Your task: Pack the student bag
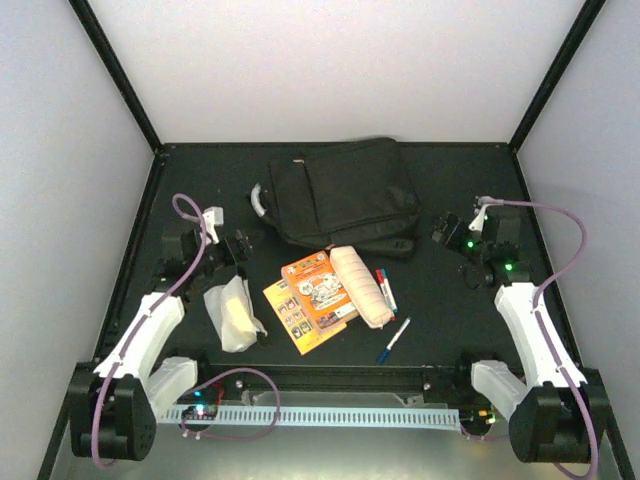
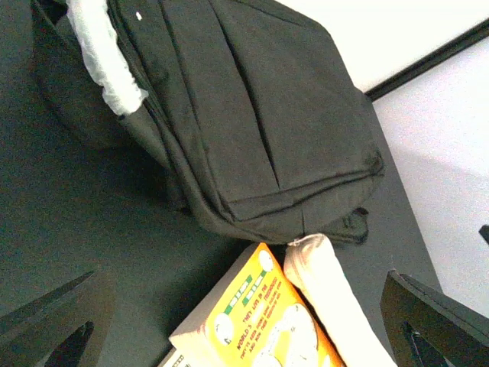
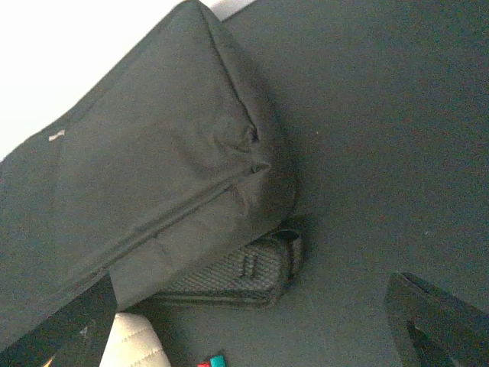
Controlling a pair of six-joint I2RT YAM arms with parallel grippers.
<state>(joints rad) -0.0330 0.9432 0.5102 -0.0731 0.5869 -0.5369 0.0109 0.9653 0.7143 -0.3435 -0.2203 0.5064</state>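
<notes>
Next, my left gripper grabs the student bag's grey handle (image 1: 260,200), to bring the bag around for packing the orange book (image 1: 315,290).
The student bag (image 1: 345,195), a large black backpack, lies flat at the back middle of the table with its grey handle (image 1: 260,200) to the left. In front of it lie an orange book (image 1: 315,290), a cream padded pouch (image 1: 362,285), markers (image 1: 385,290) and a pen (image 1: 395,340). My left gripper (image 1: 235,248) hovers open and empty left of the bag. Its wrist view shows the bag (image 2: 252,115), the book (image 2: 260,321) and the pouch (image 2: 336,298). My right gripper (image 1: 447,228) is open and empty at the bag's right; the bag (image 3: 137,176) and its mesh strap (image 3: 237,271) show there.
A small whitish plastic pouch (image 1: 233,312) lies at the front left, near the left arm. Black frame posts and pale walls close in the table on three sides. A white cable rail (image 1: 320,412) runs along the near edge between the arm bases.
</notes>
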